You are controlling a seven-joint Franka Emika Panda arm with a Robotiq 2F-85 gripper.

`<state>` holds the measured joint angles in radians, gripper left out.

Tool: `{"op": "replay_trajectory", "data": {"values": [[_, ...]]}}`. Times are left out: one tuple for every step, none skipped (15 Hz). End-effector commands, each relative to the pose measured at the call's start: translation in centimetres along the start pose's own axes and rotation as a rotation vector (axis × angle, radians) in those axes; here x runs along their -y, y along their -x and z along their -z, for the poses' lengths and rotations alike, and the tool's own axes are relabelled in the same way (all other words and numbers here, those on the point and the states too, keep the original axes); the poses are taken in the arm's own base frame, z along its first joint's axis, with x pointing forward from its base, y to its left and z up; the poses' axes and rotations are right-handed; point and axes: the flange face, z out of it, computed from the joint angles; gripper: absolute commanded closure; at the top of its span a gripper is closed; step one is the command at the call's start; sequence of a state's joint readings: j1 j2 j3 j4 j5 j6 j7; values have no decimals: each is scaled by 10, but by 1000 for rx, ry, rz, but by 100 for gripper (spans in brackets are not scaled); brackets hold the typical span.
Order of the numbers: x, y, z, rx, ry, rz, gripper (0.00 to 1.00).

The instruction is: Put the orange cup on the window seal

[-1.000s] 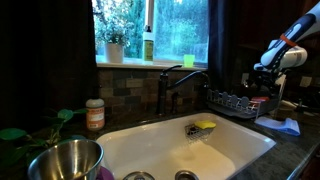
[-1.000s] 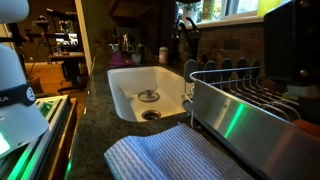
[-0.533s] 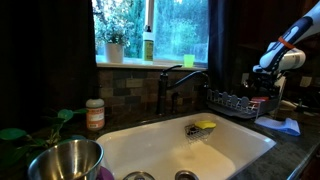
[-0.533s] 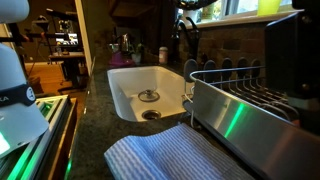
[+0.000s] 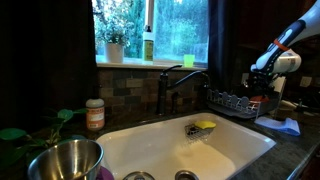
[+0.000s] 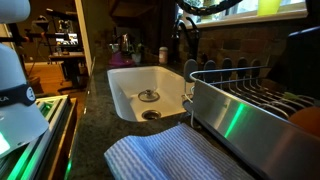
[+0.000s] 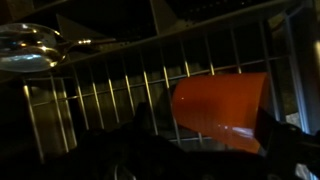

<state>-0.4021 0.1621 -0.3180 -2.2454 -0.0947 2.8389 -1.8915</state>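
The orange cup's side at its open rim is the part my gripper needs to grab. The cup's base then stays free to stand on the window seal (image 5: 180, 63).
The orange cup (image 7: 222, 105) lies on its side on the wires of the dish rack (image 7: 100, 85) in the wrist view. A sliver of it shows at the right edge of an exterior view (image 6: 308, 118). My gripper (image 7: 208, 125) is open, low over the rack, with its dark fingers on either side of the cup. It hangs over the rack in both exterior views (image 5: 261, 88) (image 6: 305, 68). The window seal (image 5: 180, 63) runs under the bright window, above the tiled backsplash, far from the gripper.
On the seal stand a small green cup (image 5: 188, 60), a green bottle (image 5: 148, 45) and a potted plant (image 5: 114, 48). The faucet (image 5: 170, 85) rises behind the white sink (image 5: 150, 145). An orange-labelled jar (image 5: 95, 114), a steel bowl (image 5: 65, 160) and a blue cloth (image 5: 281, 125) sit on the counter.
The gripper has shifted over the dish rack and come lower; the orange cup now shows beneath it in an exterior view.
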Motion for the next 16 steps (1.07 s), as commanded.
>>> {"op": "replay_trajectory", "data": {"values": [[-9,-5,-4,-35,72,-2,0],[-11,-6,-3,-43,85,-10,4],[-13,-7,-4,-51,93,-14,28],[-15,-8,-6,-58,94,-19,29],[-16,-7,-7,-63,96,-27,29],[-17,-6,-9,-63,95,-41,38],[-17,-3,-12,-57,93,-62,46],[-16,3,-14,-38,88,-87,55],[-14,8,-16,-23,77,-110,62],[-13,14,-18,-9,70,-132,69],[-10,20,-20,9,56,-156,78],[-8,26,-21,32,50,-175,85],[-6,31,-22,49,41,-191,93],[-6,34,-20,61,39,-204,99],[-6,36,-17,69,38,-214,100],[-7,35,-12,70,43,-222,100]]}}
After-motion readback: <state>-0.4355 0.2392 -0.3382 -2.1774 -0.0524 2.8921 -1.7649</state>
